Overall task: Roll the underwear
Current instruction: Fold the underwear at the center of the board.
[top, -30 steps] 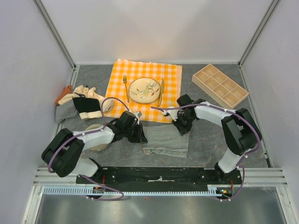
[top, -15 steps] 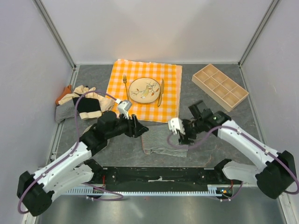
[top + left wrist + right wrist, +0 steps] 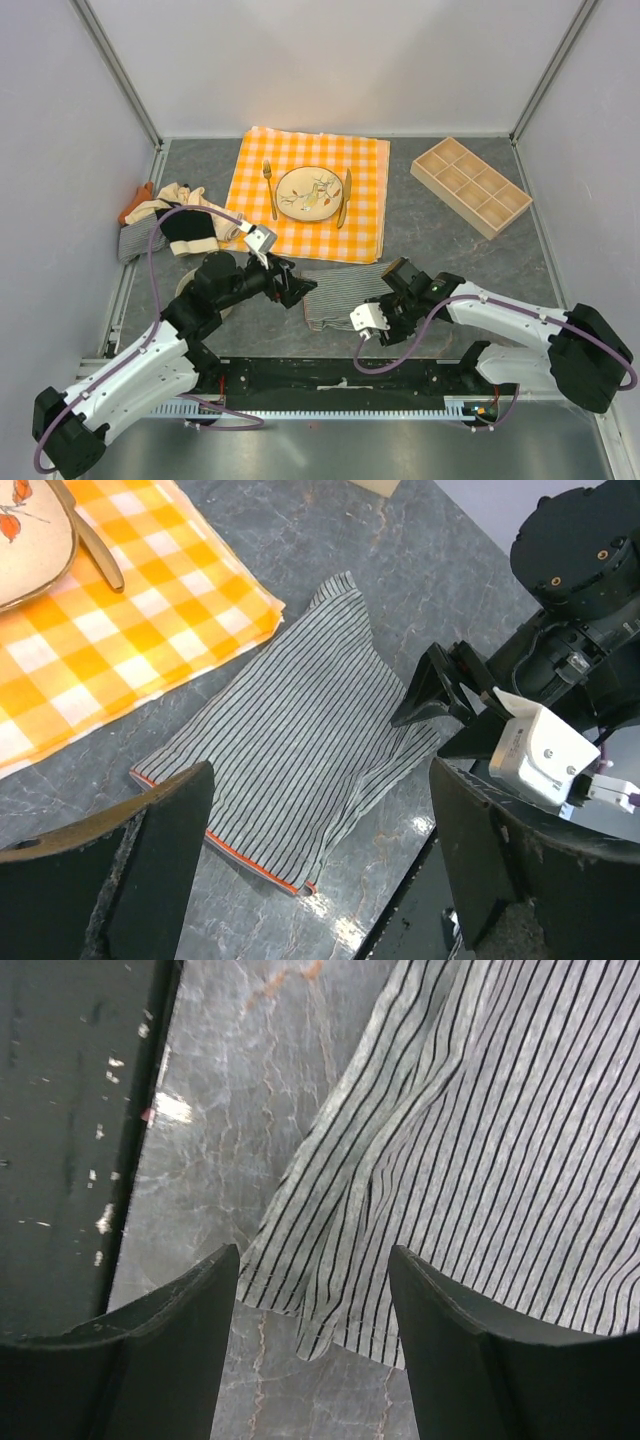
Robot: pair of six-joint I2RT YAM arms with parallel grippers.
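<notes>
The underwear's near edge needs to be rolled toward the tablecloth, so my left gripper should next grab the underwear's near corner at the orange hem (image 3: 313, 326) (image 3: 303, 881).
A grey-and-white striped cloth (image 3: 340, 293) with an orange hem lies flat on the grey table, just in front of the checked tablecloth. My left gripper (image 3: 291, 286) hovers open over its left end; in the left wrist view the cloth (image 3: 290, 740) lies beyond the spread fingers of the left gripper (image 3: 320, 880). My right gripper (image 3: 392, 300) is open above the cloth's near right corner. In the right wrist view that corner of the cloth (image 3: 480, 1140) shows between the right gripper's (image 3: 315, 1360) fingers, untouched. More cloths are piled at the far left.
The orange-and-white checked tablecloth (image 3: 365, 200) carries a plate (image 3: 309, 193), fork and knife. A wooden compartment box (image 3: 470, 185) stands at the back right. A cream round object (image 3: 190, 290) lies partly hidden under my left arm. The black base rail (image 3: 340, 378) runs along the near edge.
Both grippers have opened and let go of the striped cloth. Both have risen, the right one swinging to the cloth's near right corner.
</notes>
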